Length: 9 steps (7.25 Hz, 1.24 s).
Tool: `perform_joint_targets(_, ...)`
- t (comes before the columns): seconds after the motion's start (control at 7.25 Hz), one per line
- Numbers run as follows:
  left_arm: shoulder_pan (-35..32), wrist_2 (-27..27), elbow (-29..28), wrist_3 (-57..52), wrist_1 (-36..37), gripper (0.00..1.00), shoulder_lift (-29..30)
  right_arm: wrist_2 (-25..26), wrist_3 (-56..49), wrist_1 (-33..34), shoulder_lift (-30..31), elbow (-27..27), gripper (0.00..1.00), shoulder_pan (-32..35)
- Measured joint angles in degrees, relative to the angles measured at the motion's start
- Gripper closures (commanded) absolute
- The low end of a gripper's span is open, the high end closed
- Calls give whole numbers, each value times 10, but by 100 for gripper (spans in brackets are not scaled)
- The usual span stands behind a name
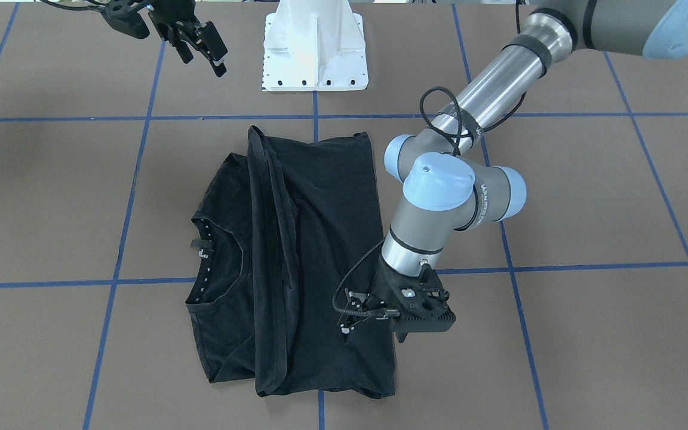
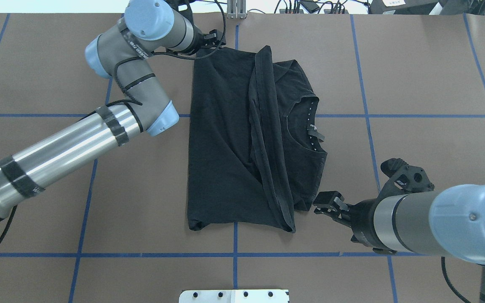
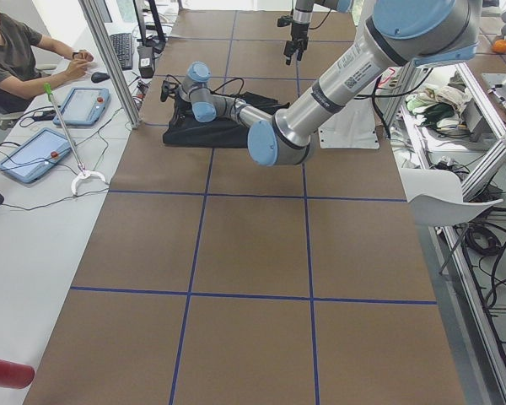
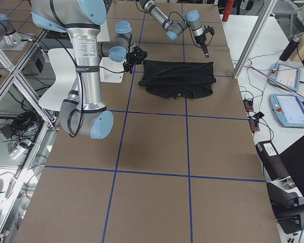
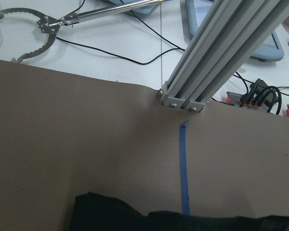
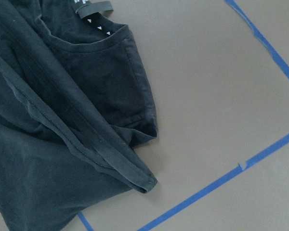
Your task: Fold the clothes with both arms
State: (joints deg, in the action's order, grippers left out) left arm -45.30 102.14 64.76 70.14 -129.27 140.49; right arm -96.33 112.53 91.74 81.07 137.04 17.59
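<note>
My right gripper grabs the hem end of its folded-over side next, to fold the black T-shirt in half outward, away from my base.
The black T-shirt lies partly folded on the brown table, one side laid over the middle. Its collar and label face the robot's right, and the logo print is hidden. My left gripper hovers over the shirt's far left corner with its fingers apart and nothing between them. The left wrist view shows only the shirt's edge. My right gripper is open and empty, just off the shirt's near right corner. It also shows raised in the front-facing view.
The white pedestal base stands at the robot's side of the table. An aluminium post stands at the far table edge, with cables and a grabber tool beyond it. An operator sits with tablets on that side.
</note>
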Motion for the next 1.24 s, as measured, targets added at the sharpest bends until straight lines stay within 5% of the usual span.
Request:
perform_joint_targets(0.28,0,27,168,-2,32,1,-118,13,-127,0,-37,-52,2,1)
perform_joint_targets(0.55,0,42,283,-2,37,1,-210,11,-303,0,-68,-102,16,0)
perform_joint_targets(0.69,0,46,315,-2,37,1,-238,10,-386,2,-76,-123,26,-3)
perform_joint_targets(1.24,3,46,337,1,37,1,-258,12,-574,23,-155,-228,34,-7)
